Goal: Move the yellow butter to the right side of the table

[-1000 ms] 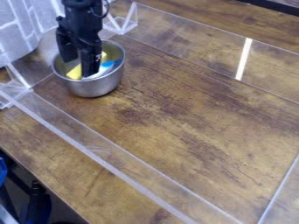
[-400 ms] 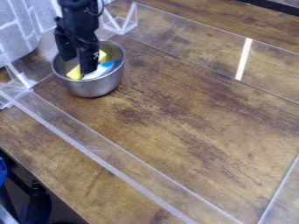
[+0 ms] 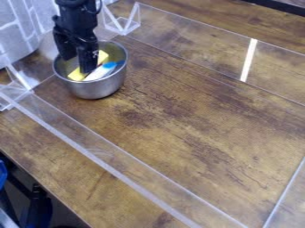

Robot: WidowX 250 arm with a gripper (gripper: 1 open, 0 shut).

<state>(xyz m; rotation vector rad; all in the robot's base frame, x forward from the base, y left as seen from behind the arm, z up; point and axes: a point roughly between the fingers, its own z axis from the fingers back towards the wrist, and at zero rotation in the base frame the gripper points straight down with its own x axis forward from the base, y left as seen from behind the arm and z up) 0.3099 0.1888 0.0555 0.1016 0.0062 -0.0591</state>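
Observation:
My gripper grips the block around its middle next, to move the yellow butter (image 3: 81, 75) out of the steel bowl.
The yellow butter (image 3: 81, 75) lies inside a steel bowl (image 3: 95, 87) at the far left of the table (image 3: 191, 116). Only part of the block shows, below and between the fingers. A pale blue item (image 3: 109, 62) lies in the bowl beside it. My black gripper (image 3: 77, 64) points straight down into the bowl, directly over the butter. Its jaws stand open, one finger on each side of the yellow block. Whether the fingers touch the butter I cannot tell.
Clear acrylic walls (image 3: 84, 142) run along the table's edges, and a low one crosses the front. A white object (image 3: 14, 36) stands behind the bowl at the far left. Bare wood stretches to the right of the bowl.

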